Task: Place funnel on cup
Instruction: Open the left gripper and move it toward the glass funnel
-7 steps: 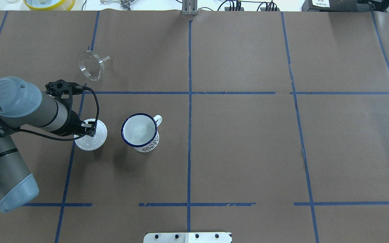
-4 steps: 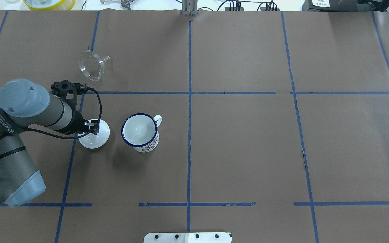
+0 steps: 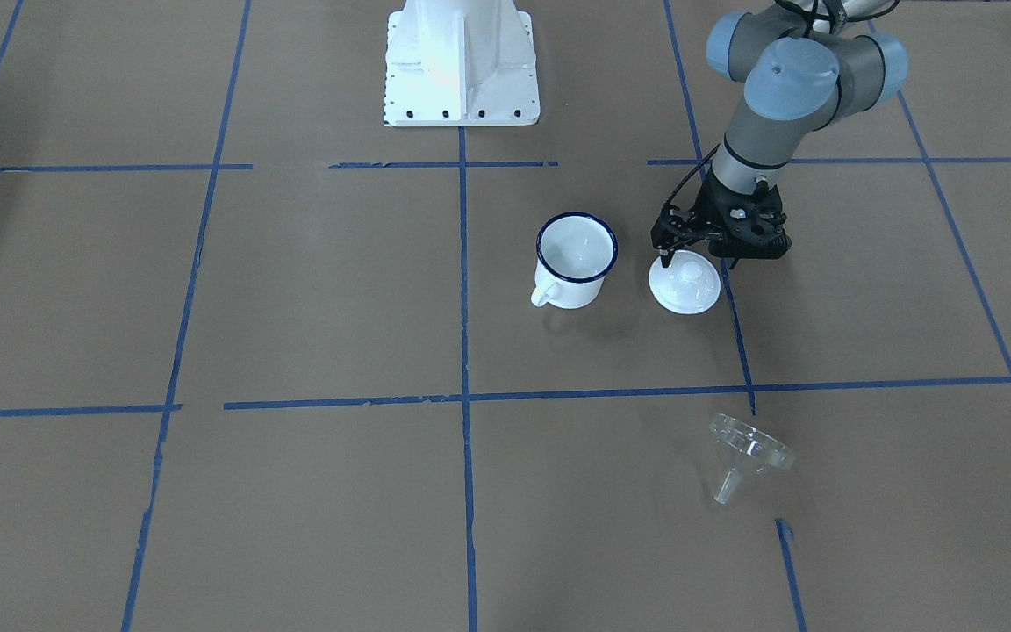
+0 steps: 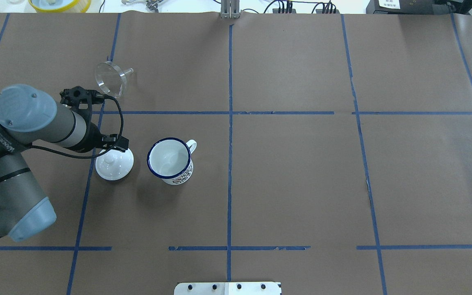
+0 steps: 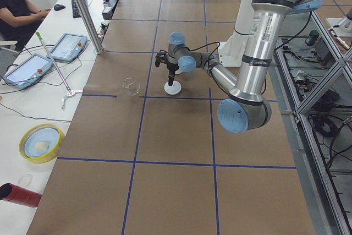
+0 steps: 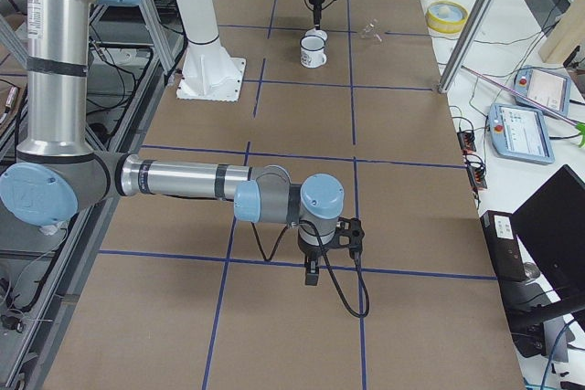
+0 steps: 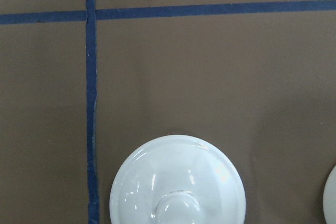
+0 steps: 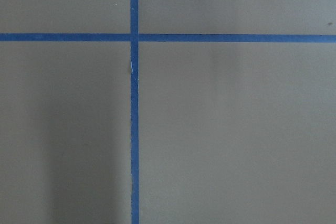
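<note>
The clear funnel should next be grabbed by its wide rim (image 3: 773, 452) with my left gripper, so that I can place the funnel on the cup (image 3: 576, 247).
The clear funnel (image 4: 111, 79) lies on its side on the brown paper at the far left, at the lower right in the front-facing view (image 3: 749, 452). The white cup (image 4: 170, 160) with its dark blue rim stands upright and empty (image 3: 576, 261). My left gripper (image 3: 695, 256) hovers just above the far edge of the round white knobbed lid (image 4: 114, 164). Its jaws are open and hold nothing. The funnel is about a hand's width beyond it. My right gripper (image 6: 312, 271) shows only in the exterior right view, far from the cup, and I cannot tell its state.
The lid (image 3: 685, 282) rests on the table just left of the cup, on the cup's side away from its handle. It fills the bottom of the left wrist view (image 7: 178, 182). Blue tape lines cross the brown paper. The white robot base (image 3: 460, 61) stands at the near edge.
The lid shifted slightly towards the cup and now stands free on the table. My left gripper has let it go and moved away from it, towards the funnel.
</note>
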